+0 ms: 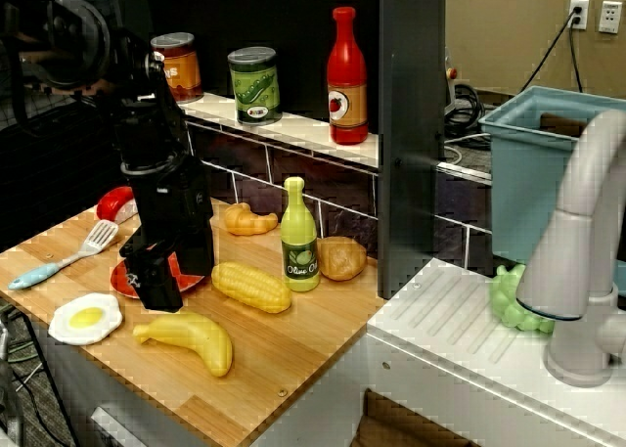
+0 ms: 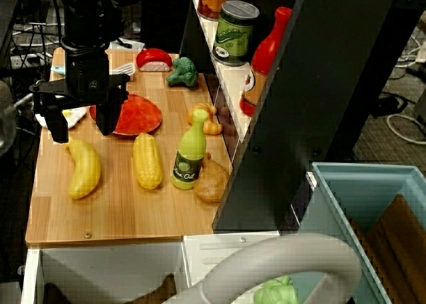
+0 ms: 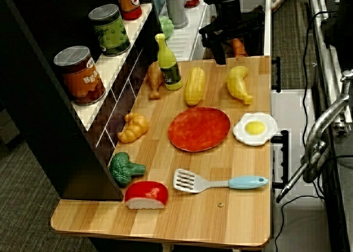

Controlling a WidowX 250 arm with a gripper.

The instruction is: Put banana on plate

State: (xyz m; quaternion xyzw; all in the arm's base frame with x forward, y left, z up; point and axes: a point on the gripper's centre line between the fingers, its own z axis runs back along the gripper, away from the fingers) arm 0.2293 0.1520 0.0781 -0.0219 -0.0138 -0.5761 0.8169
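My gripper grabs the long curved banana around its middle [image 1: 193,335] next, to keep both of its ends level.
The yellow banana [image 2: 84,167] lies on the wooden board near its front edge, also seen in the side view [image 1: 191,339] and from the far end [image 3: 238,84]. The red-orange plate [image 2: 136,114] sits just behind it with nothing on it, and the arm partly hides it in the side view [image 1: 186,279]. My black gripper [image 2: 81,121] hangs open above the banana's middle, clear of the plate. Its two fingers stand wide apart with nothing between them. From the side it shows as a gripper [image 1: 156,290] pointing down just above the board.
A corn cob [image 2: 147,161] lies next to the banana, with an olive oil bottle [image 2: 188,157] beyond it. A fried egg [image 1: 86,320], spatula [image 3: 220,181], croissant [image 3: 132,128] and broccoli [image 3: 124,168] share the board. Cans stand on the shelf behind, and the sink is to the right.
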